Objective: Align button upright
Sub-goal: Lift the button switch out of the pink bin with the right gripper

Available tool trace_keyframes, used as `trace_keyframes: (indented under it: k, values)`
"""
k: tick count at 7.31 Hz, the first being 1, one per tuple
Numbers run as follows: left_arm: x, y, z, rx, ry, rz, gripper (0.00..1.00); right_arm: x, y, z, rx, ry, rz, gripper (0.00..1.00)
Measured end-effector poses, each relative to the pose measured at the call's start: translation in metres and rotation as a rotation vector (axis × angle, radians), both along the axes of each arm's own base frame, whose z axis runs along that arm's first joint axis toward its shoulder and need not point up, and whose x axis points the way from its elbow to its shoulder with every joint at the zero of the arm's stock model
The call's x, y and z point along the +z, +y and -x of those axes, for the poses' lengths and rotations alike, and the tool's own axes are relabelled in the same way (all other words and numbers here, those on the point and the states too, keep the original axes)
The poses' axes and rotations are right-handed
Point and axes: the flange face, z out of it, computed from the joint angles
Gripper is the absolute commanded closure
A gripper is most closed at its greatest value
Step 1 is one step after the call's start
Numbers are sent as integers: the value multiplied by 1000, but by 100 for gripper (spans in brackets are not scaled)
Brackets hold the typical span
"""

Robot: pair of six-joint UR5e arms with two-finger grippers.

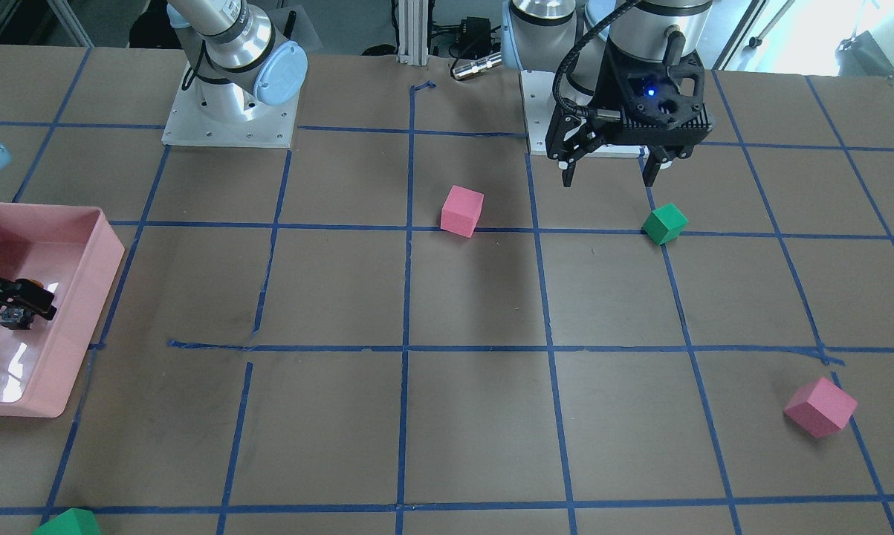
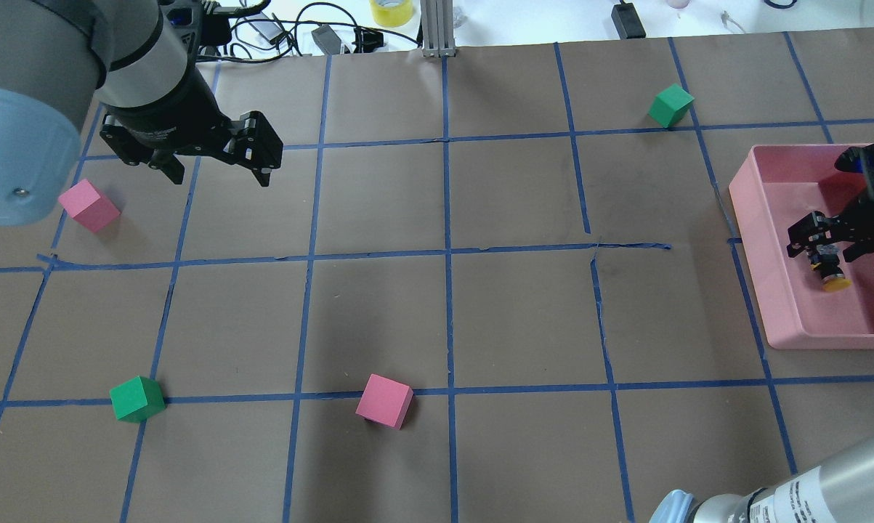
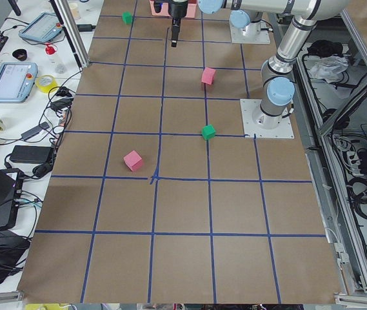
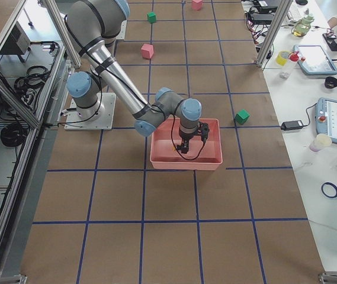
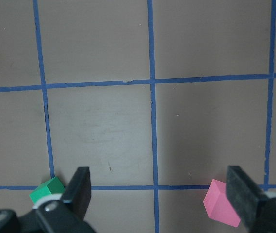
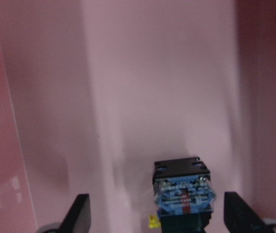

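The robot will align the button upright, so the right gripper needs to pick the button up next by its black body (image 1: pixel 15 318) (image 6: pixel 184 218).
The button (image 2: pixel 832 274) is in the pink tray (image 2: pixel 869 309) at the table's right end, tilted, its yellow cap pointing toward the robot's side. The right wrist view shows its black body and blue-silver terminal end (image 6: pixel 182 188), with a sliver of yellow below. My right gripper (image 2: pixel 827 241) is down in the tray with its jaws open either side of the button, not touching it. It also shows in the front view (image 1: pixel 17 306). My left gripper (image 2: pixel 211 156) is open and empty, above the table at the far left; it also shows in the front view (image 1: pixel 610 174).
Pink cubes (image 2: pixel 88 207) (image 2: pixel 384 401) and green cubes (image 2: pixel 137 398) (image 2: pixel 670 105) lie scattered on the brown table with blue tape grid. The tray's walls (image 2: pixel 749 247) surround the right gripper. The left wrist view shows a green cube (image 5: pixel 48 190) and a pink cube (image 5: pixel 219 203).
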Motion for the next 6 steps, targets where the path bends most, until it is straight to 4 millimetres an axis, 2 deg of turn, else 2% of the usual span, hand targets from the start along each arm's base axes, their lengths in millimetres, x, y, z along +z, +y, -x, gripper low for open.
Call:
trace_keyframes:
  k: [1, 3, 6]
  values:
    - [0, 0, 0, 0, 0, 0, 0, 0, 0, 0, 1, 3, -2, 59]
    - [0, 0, 0, 0, 0, 0, 0, 0, 1, 1, 7, 14, -11, 99]
    - [0, 0, 0, 0, 0, 0, 0, 9, -1, 3, 26, 27, -2, 100]
